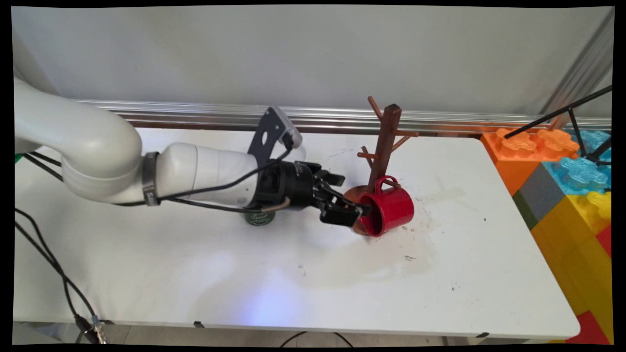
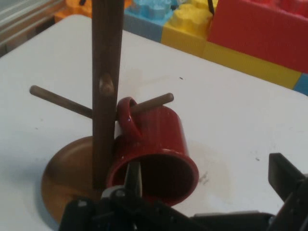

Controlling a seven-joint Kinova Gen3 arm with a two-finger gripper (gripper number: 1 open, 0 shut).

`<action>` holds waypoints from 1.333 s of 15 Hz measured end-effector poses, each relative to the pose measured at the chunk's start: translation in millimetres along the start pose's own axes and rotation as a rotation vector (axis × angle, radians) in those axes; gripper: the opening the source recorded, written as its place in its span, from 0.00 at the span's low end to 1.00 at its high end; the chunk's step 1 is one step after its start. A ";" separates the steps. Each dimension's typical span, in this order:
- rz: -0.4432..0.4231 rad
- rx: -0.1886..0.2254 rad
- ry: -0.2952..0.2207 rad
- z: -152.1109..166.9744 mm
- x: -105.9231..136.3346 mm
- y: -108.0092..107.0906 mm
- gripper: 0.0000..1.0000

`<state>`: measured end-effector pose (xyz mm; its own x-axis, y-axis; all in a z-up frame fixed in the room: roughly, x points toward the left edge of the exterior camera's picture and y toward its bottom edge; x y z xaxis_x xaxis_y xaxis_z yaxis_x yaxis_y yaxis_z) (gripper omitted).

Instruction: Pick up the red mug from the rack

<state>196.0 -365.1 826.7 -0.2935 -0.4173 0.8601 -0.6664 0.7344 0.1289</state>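
Observation:
The red mug should be gripped by its rim [image 1: 368, 228] next, so that my gripper can lift it off the mug tree's low peg [image 1: 391, 183].
A red mug [image 1: 392, 207] lies on its side with its handle hooked over a low peg of the brown wooden mug tree [image 1: 386, 142], its mouth turned toward my hand. My gripper [image 1: 360, 212] is at the mug's rim and is open. In the hand view, one finger [image 2: 134, 177] reaches into the mug's [image 2: 159, 144] mouth while the other finger [image 2: 285, 174] stands outside it to the right, so the gripper [image 2: 209, 175] straddles the mug's wall without closing on it. The tree's post [image 2: 105, 91] rises just left of the mug from a round wooden base [image 2: 65, 168].
A dark green can [image 1: 259, 218] stands on the white table [image 1: 195, 274], mostly hidden under my wrist. Large toy blocks in orange, blue, yellow and red [image 1: 567, 195] are stacked off the table's right edge, with black tripod legs [image 1: 582, 122] above them. A metal rail [image 1: 195, 115] runs along the back.

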 end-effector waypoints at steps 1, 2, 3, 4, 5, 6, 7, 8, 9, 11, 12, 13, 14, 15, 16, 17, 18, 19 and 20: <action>-0.008 -0.002 -0.002 3.3 -2.9 1.9 1.00; -0.014 -0.002 -0.003 5.6 -4.9 2.9 1.00; -0.021 -0.004 -0.005 9.2 -7.8 4.5 1.00; -0.029 -0.003 -0.007 12.7 -10.8 5.6 1.00; -0.038 -0.002 -0.008 17.6 -14.7 6.9 1.00; -0.045 -0.002 -0.007 22.1 -17.9 7.8 1.00; -0.049 -0.002 -0.005 26.1 -20.3 8.5 1.00; -0.055 -0.001 -0.003 30.9 -23.0 9.1 1.00; -0.059 -0.001 0.000 35.0 -25.4 9.6 1.00; -0.067 -0.001 0.008 44.7 -30.1 10.7 1.00; -0.069 -0.001 0.011 48.9 -32.3 11.1 1.00; -0.072 -0.001 0.014 54.1 -34.8 11.7 1.00; -0.075 -0.001 0.016 59.1 -37.7 12.2 1.00; -0.077 0.000 0.017 63.6 -40.3 12.8 1.00; -0.080 0.001 0.018 67.4 -42.5 13.1 1.00; -0.082 0.002 0.019 71.5 -44.8 13.5 1.00; -0.084 0.003 0.020 74.6 -46.7 13.8 1.00; -0.087 0.003 0.021 79.7 -49.5 14.2 1.00; -0.088 0.004 0.022 83.1 -51.3 14.3 1.00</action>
<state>144.5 -377.6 743.4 -0.2189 -0.4685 0.8559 -0.6918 0.6932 0.2025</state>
